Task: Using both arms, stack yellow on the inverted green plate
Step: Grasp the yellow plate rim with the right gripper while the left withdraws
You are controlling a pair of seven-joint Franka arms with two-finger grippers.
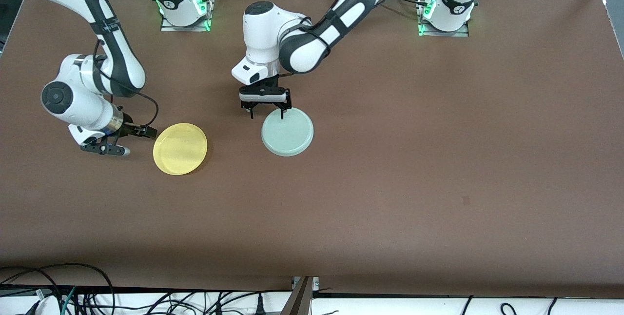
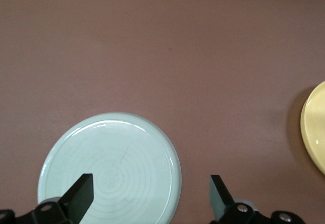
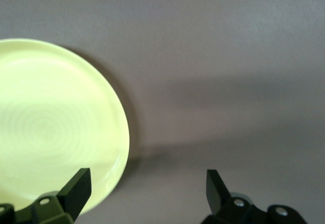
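The right gripper picks up the yellow plate point(image 1: 180, 148) by its rim next, to stack it on the inverted green plate.
The yellow plate point(image 1: 180, 148) lies flat on the brown table toward the right arm's end. The pale green plate point(image 1: 287, 131) lies flat near the table's middle, apart from it, and shows faint concentric rings in the left wrist view point(image 2: 109, 168). My left gripper point(image 1: 266, 112) is open and empty just over the green plate's edge farther from the front camera. In its wrist view point(image 2: 151, 196) one finger is over the plate and the other over bare table. My right gripper point(image 1: 132, 142) is open and empty, above the table beside the yellow plate point(image 3: 51, 127). The plate's rim is still well below its fingers point(image 3: 147, 188).
The table point(image 1: 390, 183) stretches wide toward the left arm's end and toward the front camera. Both arm bases point(image 1: 185, 8) point(image 1: 446, 10) stand along the edge farthest from the front camera. Cables point(image 1: 73, 295) hang below the nearest edge.
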